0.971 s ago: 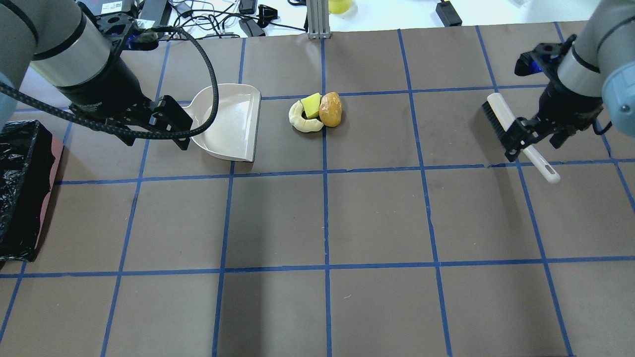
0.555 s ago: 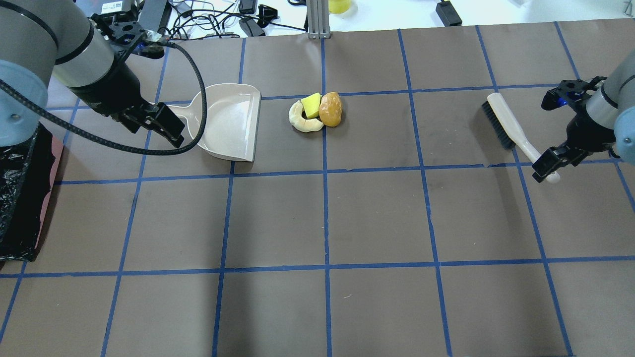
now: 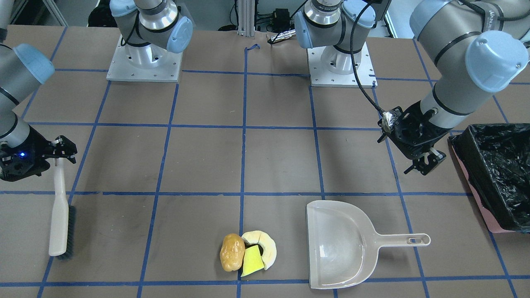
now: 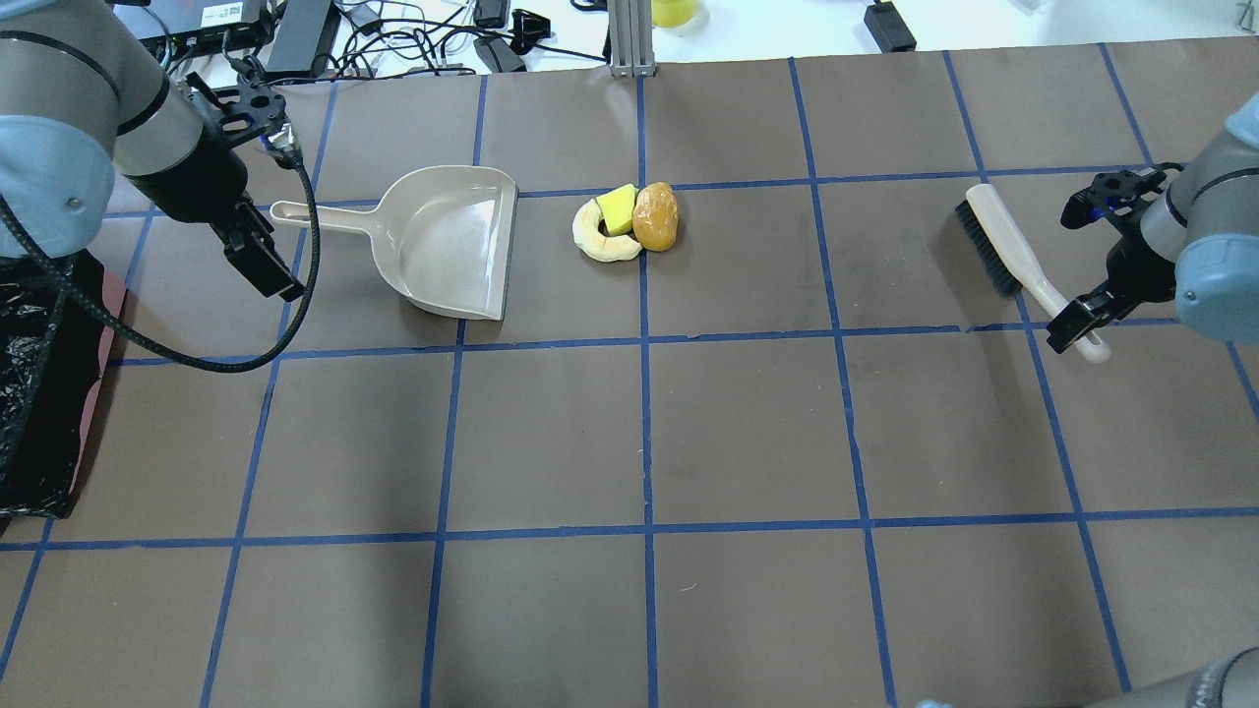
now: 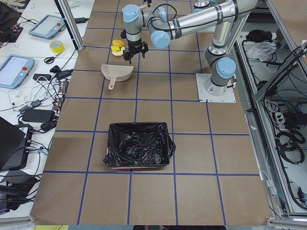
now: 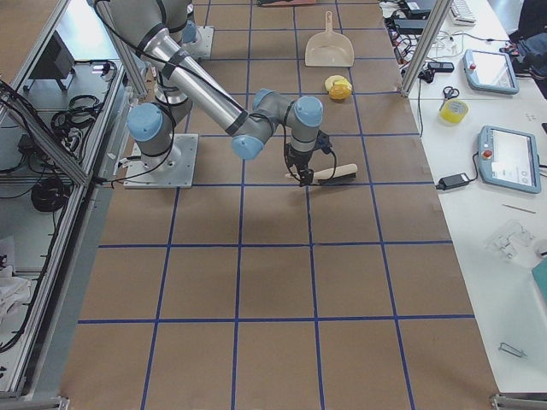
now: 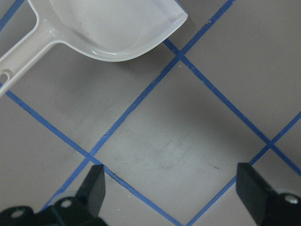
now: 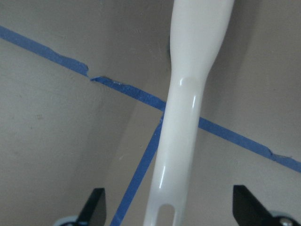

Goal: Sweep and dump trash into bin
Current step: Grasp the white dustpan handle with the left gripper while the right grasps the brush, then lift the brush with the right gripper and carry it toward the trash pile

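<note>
My right gripper grabs the cream brush by its white handle next, to sweep the trash toward the dustpan [image 3: 341, 244].
The trash lies together at the table's far middle: a golden-brown potato shape [image 4: 655, 216], a cream ring piece [image 4: 596, 239] and a yellow wedge [image 4: 618, 208]. They also show in the front view: the potato shape [image 3: 232, 251], the ring piece [image 3: 269, 245] and the wedge [image 3: 251, 261]. The bin [image 4: 98, 334], pink with a black bag, sits at the left edge. My left gripper [image 4: 264, 258] is open and empty over bare table, left of the beige dustpan's [image 4: 452, 241] handle. My right gripper [image 4: 1072, 329] is open, its fingers on either side of the brush's [image 4: 1003, 246] white handle [image 8: 188, 117].
The dustpan's open edge faces the trash, a short gap away. The brush lies on the table at the right, bristles toward the middle. Cables and boxes lie beyond the table's far edge [image 4: 413, 39]. The arm bases [image 3: 143, 62] stand on the robot's side.
My left gripper has moved left, off the dustpan's handle, which now shows fully. My right gripper has moved from the brush's head down to the handle's end.
</note>
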You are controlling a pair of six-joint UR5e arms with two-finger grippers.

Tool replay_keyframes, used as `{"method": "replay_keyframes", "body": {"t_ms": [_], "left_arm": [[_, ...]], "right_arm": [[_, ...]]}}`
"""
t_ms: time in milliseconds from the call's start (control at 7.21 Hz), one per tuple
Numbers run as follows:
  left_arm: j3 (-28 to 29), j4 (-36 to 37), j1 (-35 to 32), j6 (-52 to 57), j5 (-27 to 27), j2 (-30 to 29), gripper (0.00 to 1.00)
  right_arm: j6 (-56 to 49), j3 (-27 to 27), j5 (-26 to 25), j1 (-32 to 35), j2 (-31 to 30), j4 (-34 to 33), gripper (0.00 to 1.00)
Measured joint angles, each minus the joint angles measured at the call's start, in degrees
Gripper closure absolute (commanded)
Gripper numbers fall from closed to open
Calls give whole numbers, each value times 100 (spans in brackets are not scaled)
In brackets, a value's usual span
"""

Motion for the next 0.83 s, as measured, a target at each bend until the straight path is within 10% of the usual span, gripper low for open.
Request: {"method": "replay_keyframes", "body": {"t_ms": [416, 833], "left_arm": [[432, 908, 8, 2046, 165, -967, 0], [1203, 1128, -13, 3133, 317, -1808, 0]], "right_arm": [[151, 1, 26, -1, 62, 42, 80], [176, -10, -4, -3, 60, 51, 100]]}}
